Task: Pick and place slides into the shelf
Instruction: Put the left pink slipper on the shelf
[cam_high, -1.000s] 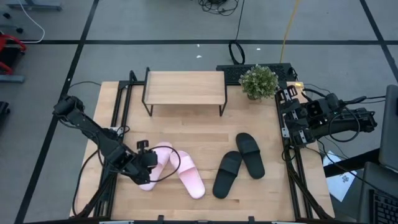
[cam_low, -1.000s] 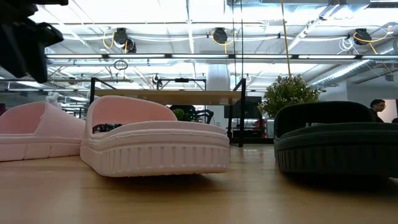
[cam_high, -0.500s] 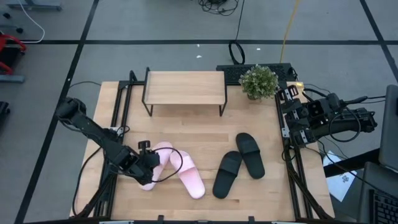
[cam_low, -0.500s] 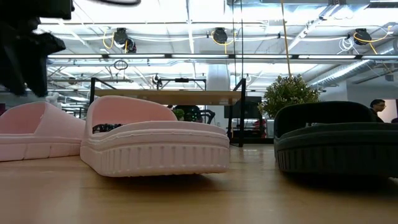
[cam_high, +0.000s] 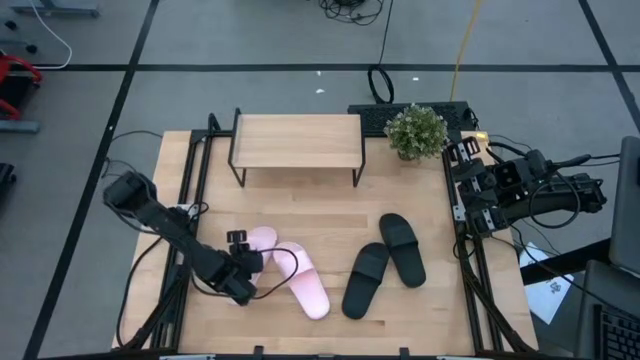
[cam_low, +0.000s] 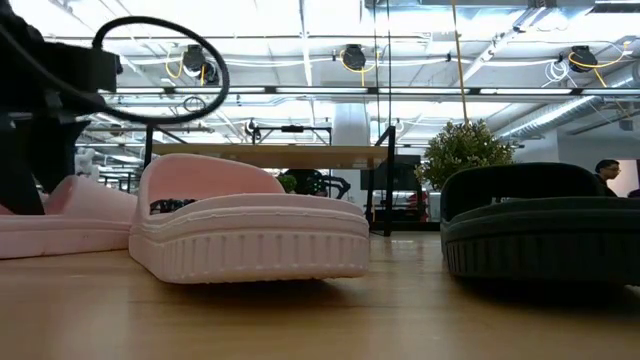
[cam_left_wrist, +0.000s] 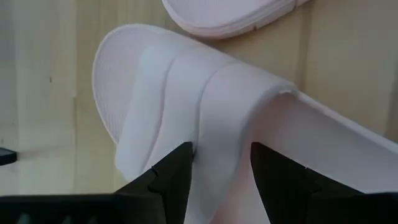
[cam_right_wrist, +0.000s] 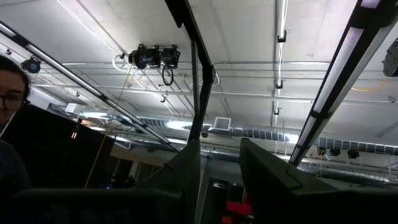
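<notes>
My left gripper will close now, because its fingers are on both sides of the strap's rear edge (cam_left_wrist: 234, 163), with one finger down in the foot opening (cam_left_wrist: 289, 134). Closing now would hold the pink slide.
Two pale pink slides lie at the table's near left. My left gripper (cam_high: 243, 270) is over the left one (cam_high: 262, 238), open and pointing steeply down, with a finger on each side of that slide's wide strap (cam_left_wrist: 217, 106). The other pink slide (cam_high: 306, 285) lies just to its right. Two black slides (cam_high: 365, 280) (cam_high: 402, 248) lie sole-down at the near right. The shelf (cam_high: 296, 140) stands on black legs at the table's far side. My right gripper (cam_right_wrist: 221, 168) is open with nothing in it, raised at the table's right edge and pointing up at the ceiling. My left gripper comes at the left pink slide from above, its two fingers (cam_left_wrist: 180, 165) standing on either side of the middle of the strap (cam_left_wrist: 221, 134). Whether the fingers touch the strap I cannot tell. The slide lies sole-down on the table.
A potted plant (cam_high: 416, 130) stands at the far right beside the shelf, with a dark keyboard (cam_high: 380, 116) behind it. Black rails run along both table sides. Bare wood lies between the shelf and the slides. A person shows in the room behind.
My left gripper has come down onto the left pink slide, tipping more steeply downward and shifting slightly toward the near edge. Its fingers keep the same gap. The slides have stayed where they were.
</notes>
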